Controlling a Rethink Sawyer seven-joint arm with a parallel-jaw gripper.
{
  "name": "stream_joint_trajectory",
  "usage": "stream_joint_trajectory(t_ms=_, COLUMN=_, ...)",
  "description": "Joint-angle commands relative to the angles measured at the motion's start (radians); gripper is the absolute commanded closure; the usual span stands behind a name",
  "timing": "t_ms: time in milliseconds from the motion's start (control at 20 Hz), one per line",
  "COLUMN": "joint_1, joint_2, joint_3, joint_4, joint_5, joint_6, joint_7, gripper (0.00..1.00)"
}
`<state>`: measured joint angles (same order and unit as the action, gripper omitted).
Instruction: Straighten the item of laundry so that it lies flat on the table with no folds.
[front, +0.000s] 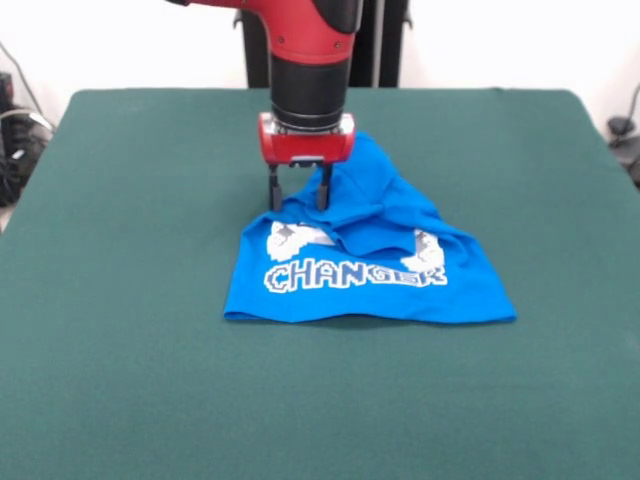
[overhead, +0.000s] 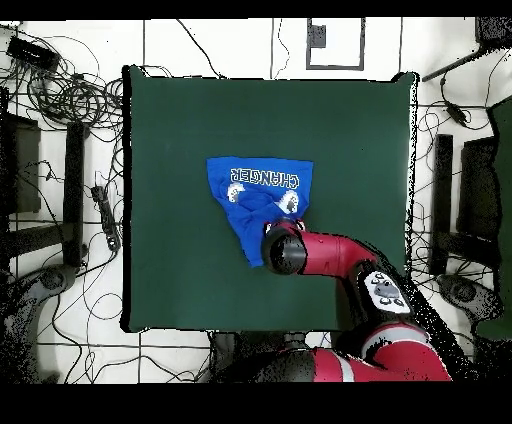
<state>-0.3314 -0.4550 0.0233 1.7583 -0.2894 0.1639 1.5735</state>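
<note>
The gripper should next grab the bunched blue T-shirt by its folded-over fold above the print (front: 334, 208), so that the shirt gets straightened flat.
The bright blue T-shirt (front: 370, 275) lies at the middle of the dark green table (front: 120, 300). Its near part is flat and shows "CHANGER". Its far part is bunched and folded over the upper print, running up to a peak behind the gripper. My gripper (front: 298, 195) points straight down at the shirt's far left edge, its two fingers apart and open, tips at the cloth. In the overhead view the shirt (overhead: 255, 185) narrows toward the arm's wrist (overhead: 284, 250), which hides the gripper there. The table (overhead: 170, 130) extends well past the shirt on all sides.
The robot's pedestal (front: 385, 45) stands at the table's far edge. Cables (overhead: 70, 95) and stands lie on the floor beside the table in the overhead view.
</note>
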Motion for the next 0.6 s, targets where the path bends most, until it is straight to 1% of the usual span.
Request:
stream_joint_trajectory(t_ms=50, joint_1=-0.015, joint_2=0.029, joint_3=0.068, joint_4=0.084, joint_5=-0.035, joint_6=-0.022, joint_7=0.113, gripper=0.00)
stream_joint_trajectory(t_ms=100, joint_1=-0.017, joint_2=0.028, joint_3=0.071, joint_4=0.085, joint_5=-0.035, joint_6=-0.027, joint_7=0.114, gripper=0.00)
stream_joint_trajectory(t_ms=150, joint_1=-0.022, joint_2=0.027, joint_3=0.076, joint_4=0.088, joint_5=-0.037, joint_6=-0.038, joint_7=0.113, gripper=1.00)
stream_joint_trajectory(t_ms=300, joint_1=-0.029, joint_2=0.023, joint_3=0.085, joint_4=0.089, joint_5=-0.039, joint_6=-0.043, joint_7=0.108, gripper=1.00)
stream_joint_trajectory(t_ms=400, joint_1=-0.011, joint_2=0.020, joint_3=0.070, joint_4=0.085, joint_5=-0.026, joint_6=-0.008, joint_7=0.110, gripper=1.00)
stream_joint_trajectory(t_ms=600, joint_1=0.005, joint_2=0.011, joint_3=0.057, joint_4=0.095, joint_5=-0.012, joint_6=-0.010, joint_7=0.134, gripper=1.00)
